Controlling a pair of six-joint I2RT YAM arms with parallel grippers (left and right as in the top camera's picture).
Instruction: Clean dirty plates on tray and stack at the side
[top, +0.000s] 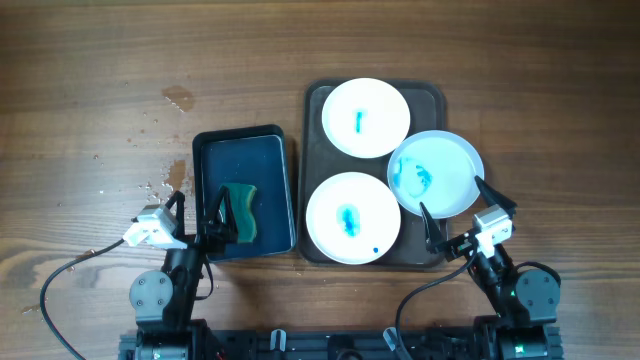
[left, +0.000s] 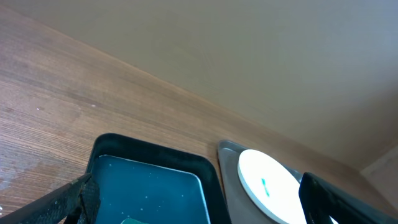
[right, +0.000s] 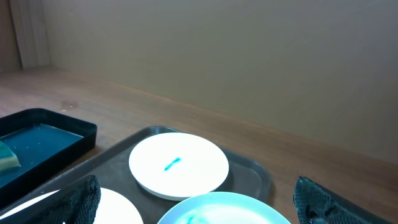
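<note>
I will next pinch the near plate's rim farthest from the dark blue tray (top: 240, 140) with my right gripper, so the plate's smeared side stays free to clean.
Three white plates with blue smears lie on the dark brown tray (top: 316, 100): a far one (top: 366, 117), a near one (top: 352, 218) and a right one (top: 436, 173) that overlaps the tray's right rim. My right gripper (top: 462, 213) is open and empty, just in front of the right plate (right: 230, 208); the far plate (right: 178, 165) and the tray (right: 249, 174) show ahead in the right wrist view. My left gripper (top: 198, 214) is open and empty over the near end of the dark blue tray (top: 240, 140). The far plate (left: 267, 183) shows in the left wrist view.
The dark blue tray (left: 155, 180) holds a green sponge (top: 242, 212) and blue liquid. It stands just left of the brown tray (left: 227, 180). Water drops and a stain (top: 178, 98) mark the wooden table to the left. Cables trail at the near edge.
</note>
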